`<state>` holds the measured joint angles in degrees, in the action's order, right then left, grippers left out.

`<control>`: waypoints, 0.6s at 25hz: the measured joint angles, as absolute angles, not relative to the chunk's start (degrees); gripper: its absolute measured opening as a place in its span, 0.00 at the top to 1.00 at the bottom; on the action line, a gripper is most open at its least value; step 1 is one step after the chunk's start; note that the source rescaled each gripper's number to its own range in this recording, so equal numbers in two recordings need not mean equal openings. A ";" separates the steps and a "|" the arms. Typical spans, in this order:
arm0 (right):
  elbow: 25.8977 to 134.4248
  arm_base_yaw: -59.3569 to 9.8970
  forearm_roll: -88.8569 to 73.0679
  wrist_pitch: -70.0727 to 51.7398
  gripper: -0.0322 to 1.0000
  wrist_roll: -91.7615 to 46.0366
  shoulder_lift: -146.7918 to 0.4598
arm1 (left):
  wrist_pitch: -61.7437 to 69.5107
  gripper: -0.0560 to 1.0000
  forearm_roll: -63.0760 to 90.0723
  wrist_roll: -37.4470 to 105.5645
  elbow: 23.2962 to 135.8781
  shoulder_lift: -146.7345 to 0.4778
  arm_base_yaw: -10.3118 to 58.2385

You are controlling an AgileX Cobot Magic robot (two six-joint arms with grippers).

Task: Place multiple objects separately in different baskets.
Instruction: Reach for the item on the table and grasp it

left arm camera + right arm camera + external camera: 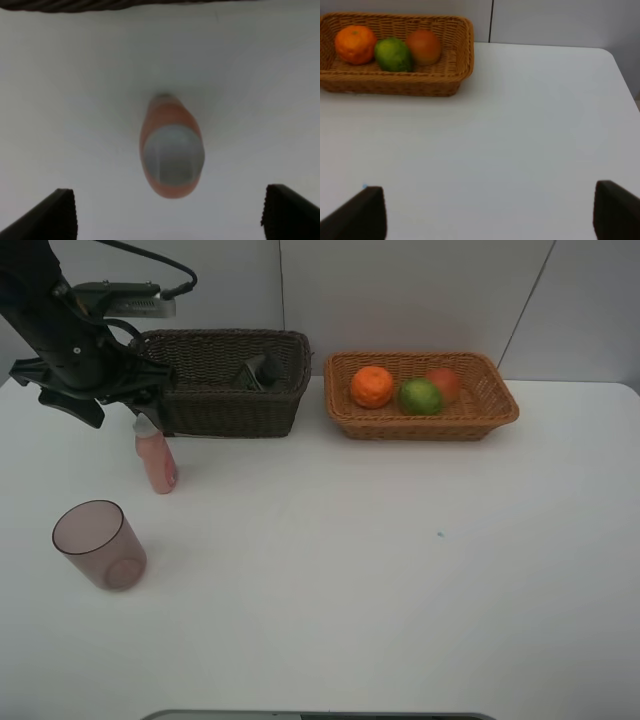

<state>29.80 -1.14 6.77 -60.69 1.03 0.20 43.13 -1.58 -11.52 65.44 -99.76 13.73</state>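
The left gripper takes hold of the bottle by its white end with the cap (pixel 146 426) next. Then it places the pink bottle in the dark brown basket (pixel 230 412).
The pink white-capped bottle (pixel 157 462) stands upright on the table, just in front of the dark brown basket (pixel 230 412). My left gripper (pixel 135 400) hovers right above it, open. In the left wrist view the bottle (pixel 172 155) shows cap-up between the wide-apart fingers of the left gripper (pixel 172 215). A dark grey bottle (pixel 258 372) lies inside the dark basket. The light tan basket (pixel 420 427) holds the orange (pixel 372 386), the green fruit (pixel 421 396) and the peach-like fruit (pixel 445 383). The mauve cup (pixel 100 545) stands at front left. My right gripper (pixel 489 212) is open and holds nothing.
The left arm's black links reach in from the upper left corner over the table. A pale wall runs behind both baskets. The right wrist view shows the tan basket (pixel 395 84) far off and the table's right edge (pixel 620 75).
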 joint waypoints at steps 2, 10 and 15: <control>29.80 -1.14 6.77 -60.69 0.20 1.03 0.20 | 41.67 0.05 -1.73 -11.56 65.44 -100.47 13.73; 29.80 -1.14 6.77 -60.69 0.20 1.03 0.20 | 38.06 0.05 -1.73 -12.44 65.44 -106.58 13.73; 29.80 -1.14 6.77 -60.69 0.20 0.98 0.20 | 36.02 0.05 -1.67 -12.62 65.44 -108.56 13.73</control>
